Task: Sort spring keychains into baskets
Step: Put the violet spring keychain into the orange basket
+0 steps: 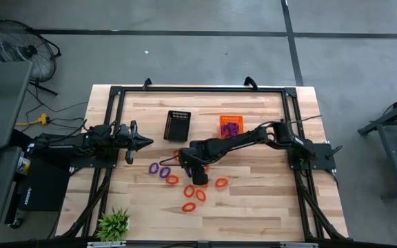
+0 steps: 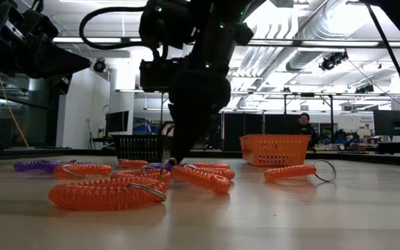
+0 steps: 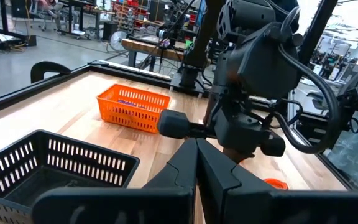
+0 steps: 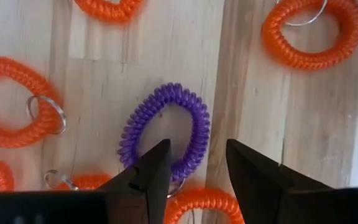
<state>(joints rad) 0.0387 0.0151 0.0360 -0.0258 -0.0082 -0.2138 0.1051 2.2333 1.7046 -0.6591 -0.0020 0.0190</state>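
The right gripper's fingers reach down around the near side of the purple coil in the right wrist view, so the right gripper needs to close on the coil now.
Several orange keychains (image 1: 189,191) and purple ones (image 1: 158,169) lie flat on the wooden table near its middle. Behind them stand the black basket (image 1: 177,125) and the orange basket (image 1: 230,125), which holds purple keychains. My right gripper (image 4: 197,155) is open and points down over one purple keychain (image 4: 166,134). One side of its coil lies between the fingers, and no touch shows. In the low view the right gripper (image 2: 172,161) reaches down nearly to the table among the orange keychains (image 2: 106,193). My left gripper (image 3: 196,149) is shut and waits above the table's left part, left of the black basket (image 3: 55,162).
A dark metal frame (image 1: 198,89) runs around the table's edge. A small potted plant (image 1: 114,224) stands at the near left corner. A person (image 2: 303,123) is far off in the room behind the table. Bare wood lies near the table's near edge and to the right.
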